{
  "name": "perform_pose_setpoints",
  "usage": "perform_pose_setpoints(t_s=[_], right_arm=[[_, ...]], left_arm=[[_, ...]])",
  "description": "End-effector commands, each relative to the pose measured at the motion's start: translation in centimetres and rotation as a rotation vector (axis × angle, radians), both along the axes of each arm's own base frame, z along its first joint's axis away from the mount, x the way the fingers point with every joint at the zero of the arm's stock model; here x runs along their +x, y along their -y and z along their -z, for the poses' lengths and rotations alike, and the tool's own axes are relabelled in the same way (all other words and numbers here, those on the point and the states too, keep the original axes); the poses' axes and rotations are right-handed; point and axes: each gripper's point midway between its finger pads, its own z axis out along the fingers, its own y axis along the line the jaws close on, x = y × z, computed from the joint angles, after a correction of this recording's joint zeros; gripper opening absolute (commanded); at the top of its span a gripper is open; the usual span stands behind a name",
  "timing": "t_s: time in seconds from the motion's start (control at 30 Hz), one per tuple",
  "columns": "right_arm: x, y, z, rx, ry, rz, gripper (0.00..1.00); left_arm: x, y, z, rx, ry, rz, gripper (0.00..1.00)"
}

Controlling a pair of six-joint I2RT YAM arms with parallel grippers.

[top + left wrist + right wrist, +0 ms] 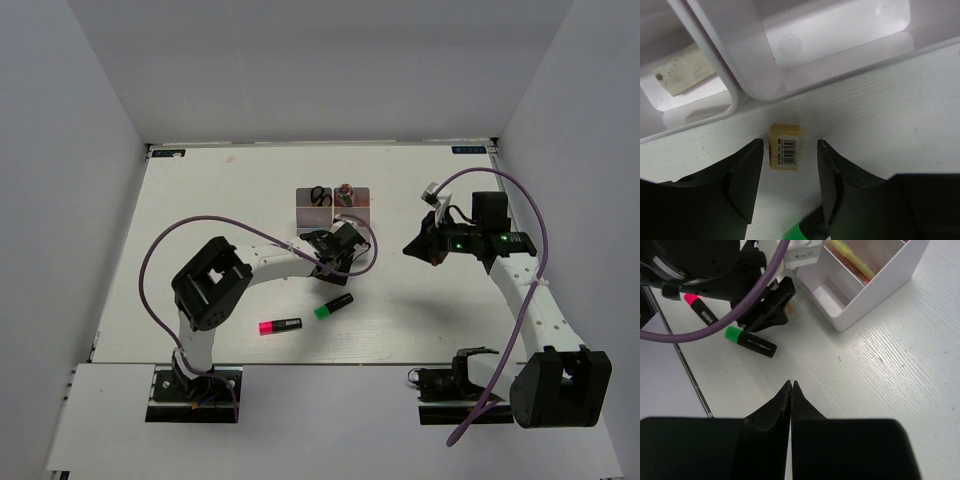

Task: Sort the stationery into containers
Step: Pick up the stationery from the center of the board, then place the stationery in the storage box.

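The left gripper is ready to close on the eraser: its fingers are level with the eraser's labelled sides in the left wrist view, so closing now would hold the eraser.
A small tan eraser [785, 152] with a barcode label lies on the table just in front of the white bins [760, 95]. My left gripper [790, 145] is open, its fingers either side of the eraser and not touching it. Another tan eraser [682, 75] lies in the left bin. In the top view the left gripper [342, 240] is at the bins' [333, 208] near side; black-handled scissors [317, 195] stand in one bin. A green highlighter [333, 306] and a pink highlighter [280, 325] lie on the table. My right gripper [791, 385] is shut, held above the table.
The right gripper [420, 247] hovers right of the bins. The right wrist view shows the bins [875, 285] holding a yellow marker [855, 260], with the green highlighter [750, 341] and pink highlighter [699, 307] to the left of the bins. A purple cable [365, 245] loops near the left gripper.
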Motion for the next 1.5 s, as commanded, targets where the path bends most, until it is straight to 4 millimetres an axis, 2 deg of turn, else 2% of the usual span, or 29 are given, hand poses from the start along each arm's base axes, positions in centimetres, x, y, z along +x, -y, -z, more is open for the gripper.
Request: perform_pose_setpoints(t_s=[0.0,0.07,0.13,0.23,0.27,0.33,0.4,0.43,0.47,0.5,0.53,0.6,0.63,0.67,0.7,0.8,0.83,0.9,0.93,1.0,1.07,1.2,1.47], right_arm=[[0.2,0.0,-0.7,0.011,0.033,0.003,0.00],[0.2,0.0,-0.6,0.008,0.031,0.002,0.00],[0.1,-0.1,-0.8,0.013,0.034,-0.003,0.00],[0.1,-0.1,-0.8,0.012,0.034,-0.002,0.00],[0.1,-0.1,-0.7,0.012,0.033,-0.001,0.00],[0.1,-0.1,-0.8,0.014,0.037,-0.001,0.00],[0.1,0.0,-0.9,0.014,0.039,0.002,0.00],[0.1,0.0,-0.9,0.014,0.036,0.001,0.00],[0.1,0.0,-0.8,0.014,0.034,0.000,0.00],[-0.1,-0.2,-0.9,0.018,0.033,-0.007,0.26],[-0.1,-0.1,-0.8,0.016,0.030,-0.006,0.45],[-0.5,-0.4,-1.0,0.027,0.038,-0.038,0.74],[-0.6,-0.4,-1.0,0.027,0.041,-0.045,0.87],[-0.6,-0.4,-1.0,0.029,0.046,-0.048,0.82],[-0.6,-0.4,-1.2,0.030,0.051,-0.047,0.82],[-0.8,-0.6,-1.3,0.043,0.033,-0.062,0.16],[-0.9,-0.6,-1.3,0.044,0.027,-0.061,0.00],[-0.7,-0.6,-1.1,0.042,0.016,-0.057,0.00],[-0.6,-0.6,-1.1,0.040,0.016,-0.053,0.00],[-0.6,-0.6,-1.1,0.039,0.013,-0.053,0.00],[-0.5,-0.5,-1.0,0.036,0.017,-0.049,0.00],[-0.4,-0.4,-1.0,0.035,0.018,-0.038,0.00],[-0.5,-0.4,-1.0,0.035,0.014,-0.039,0.02]], left_arm=[[0.2,0.8,-0.9,-0.036,0.004,-0.019,0.58],[0.0,0.8,-0.5,-0.035,-0.004,-0.021,0.58],[0.0,0.6,-0.3,-0.028,-0.006,-0.024,0.52],[-0.1,0.3,-0.1,-0.019,-0.016,-0.023,0.35],[-0.3,0.4,0.0,-0.018,-0.017,-0.020,0.25],[-0.6,0.6,-0.8,-0.033,-0.014,-0.008,0.19],[-0.9,0.8,-1.7,-0.044,0.000,0.016,0.18],[-0.9,0.9,-3.6,-0.069,0.025,0.024,0.18],[-0.8,0.7,-4.1,-0.066,0.037,0.026,0.18],[-0.3,1.0,-5.5,-0.080,0.062,0.035,0.18],[-0.2,0.2,-6.6,-0.062,0.079,0.026,0.18],[1.0,0.1,-8.8,-0.070,0.120,0.023,0.18],[1.4,-0.8,-9.5,-0.051,0.130,0.013,0.18],[2.3,-1.0,-10.6,-0.068,0.148,-0.001,0.18],[2.5,-1.3,-10.8,-0.065,0.147,-0.005,0.18],[3.9,-2.1,-12.3,-0.084,0.166,-0.034,0.18],[4.2,-2.1,-12.7,-0.088,0.173,-0.034,0.18],[4.9,-2.4,-12.8,-0.087,0.178,-0.046,0.18],[5.5,-2.1,-13.8,-0.101,0.195,-0.052,0.18],[6.2,-2.7,-13.0,-0.071,0.177,-0.067,0.18],[7.3,-2.6,-13.8,-0.086,0.193,-0.082,0.18],[7.6,-3.0,-12.7,-0.057,0.163,-0.096,0.20],[6.9,-3.7,-10.5,-0.028,0.116,-0.117,0.21]])
